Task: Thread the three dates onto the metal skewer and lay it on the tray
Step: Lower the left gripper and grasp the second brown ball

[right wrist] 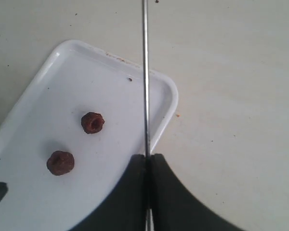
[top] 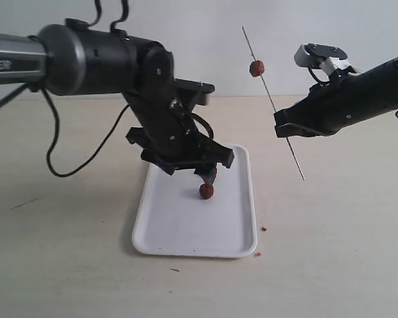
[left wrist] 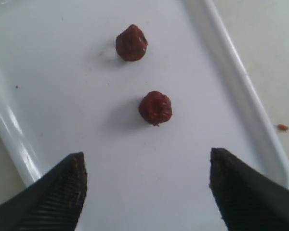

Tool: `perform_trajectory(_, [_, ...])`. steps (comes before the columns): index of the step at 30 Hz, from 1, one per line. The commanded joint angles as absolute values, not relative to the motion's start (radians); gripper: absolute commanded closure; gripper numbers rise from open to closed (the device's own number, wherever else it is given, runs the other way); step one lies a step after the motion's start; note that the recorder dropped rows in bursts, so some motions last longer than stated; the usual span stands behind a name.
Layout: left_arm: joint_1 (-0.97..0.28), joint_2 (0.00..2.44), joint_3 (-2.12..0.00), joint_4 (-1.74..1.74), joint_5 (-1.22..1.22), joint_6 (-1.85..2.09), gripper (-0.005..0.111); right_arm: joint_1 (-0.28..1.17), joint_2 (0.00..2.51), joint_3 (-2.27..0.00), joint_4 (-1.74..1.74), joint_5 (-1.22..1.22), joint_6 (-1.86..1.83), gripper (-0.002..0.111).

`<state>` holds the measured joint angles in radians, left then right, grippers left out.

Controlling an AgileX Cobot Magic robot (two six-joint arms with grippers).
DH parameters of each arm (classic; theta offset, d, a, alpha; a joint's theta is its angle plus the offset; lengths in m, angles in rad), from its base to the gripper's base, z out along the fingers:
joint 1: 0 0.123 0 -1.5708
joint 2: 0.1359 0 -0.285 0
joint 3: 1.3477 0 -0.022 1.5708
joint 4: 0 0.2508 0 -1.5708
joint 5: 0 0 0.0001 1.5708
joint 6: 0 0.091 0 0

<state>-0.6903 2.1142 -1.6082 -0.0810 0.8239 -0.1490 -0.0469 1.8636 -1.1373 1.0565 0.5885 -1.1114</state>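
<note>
The robot's left gripper will take hold of the nearer loose date by its rounded sides next, so its ends stay free for the metal skewer (top: 273,103).
One date (top: 257,67) is threaded on the upper part of the thin metal skewer (top: 273,103), which slants through the air right of the tray. My right gripper (top: 282,128) is shut on the skewer (right wrist: 145,72) near its middle, fingers pressed together around it (right wrist: 148,160). Two dates (left wrist: 155,108) (left wrist: 131,43) lie loose on the white tray (left wrist: 43,77). My left gripper (left wrist: 147,163) hangs open just above the tray, the nearer date a short way beyond its fingertips. In the exterior view one date (top: 206,191) shows under the left gripper (top: 200,173); the other is mostly hidden.
Small reddish crumbs (top: 264,229) lie on the tan table just off the tray's right and front edge (top: 186,250). A black cable (top: 60,169) hangs in a loop from the left arm, above the table at the left.
</note>
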Motion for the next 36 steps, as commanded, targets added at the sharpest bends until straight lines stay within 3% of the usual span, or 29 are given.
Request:
perform_trajectory(1, [-0.712,2.229,-1.774,-0.024,0.956,-0.229,0.037,-0.046,1.861,-1.135,1.051,0.595,-1.113,0.108])
perform_trajectory(10, [-0.722,2.360,-1.935,-0.009,1.004,-0.269,0.037,-0.046,1.861,-1.135,1.051,0.595,-1.113,0.108])
perform_trajectory(23, [-0.722,2.426,-1.970,-0.007,0.983,-0.300,0.037,-0.046,1.861,-1.135,1.056,0.597,-1.113,0.108])
perform_trajectory(31, [-0.722,2.434,-1.970,-0.007,1.023,-0.322,0.057,-0.046,1.861,-1.135,1.062,0.597,-1.113,0.108])
perform_trajectory(36, [-0.722,2.434,-1.970,-0.007,1.046,-0.320,0.057,-0.046,1.861,-1.135,1.062,0.597,-1.115,0.108])
